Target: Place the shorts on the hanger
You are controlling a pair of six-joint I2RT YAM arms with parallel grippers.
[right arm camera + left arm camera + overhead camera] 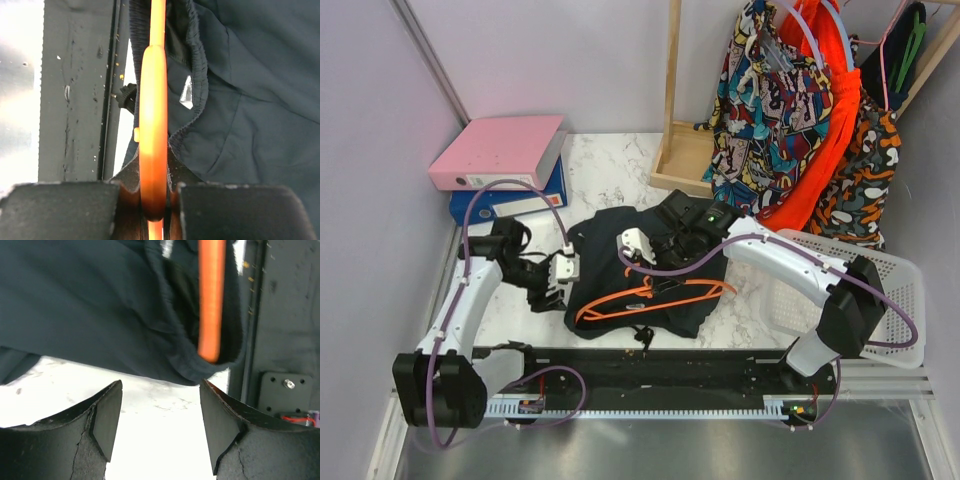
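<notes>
My left gripper takes hold of the shorts by the waistband at the hanger bar's end next, keeping it tucked inside to fit the opposite side.
The black shorts (pixel 620 262) lie crumpled on the marble table in the top view. The orange hanger (pixel 650 296) lies across their near part. My right gripper (pixel 658 270) is shut on the hanger; in the right wrist view the orange bar (pixel 153 115) runs straight between my closed jaws (pixel 153 200), with the shorts' fabric (pixel 250 100) beside it on the right. My left gripper (pixel 550 288) is open and empty at the shorts' left edge. In the left wrist view its jaws (pixel 161 386) stand wide apart over bare table, just short of the shorts' waistband (pixel 125 315) and the hanger bar (pixel 211 300).
A pink binder (pixel 500 150) on a blue binder (pixel 505 205) lies at the back left. A wooden rack (pixel 682 150) stands behind with a comic-print garment (pixel 770 100) and an orange garment (pixel 830 150). A white basket (pixel 885 285) is at right. A black rail (pixel 660 370) lines the near edge.
</notes>
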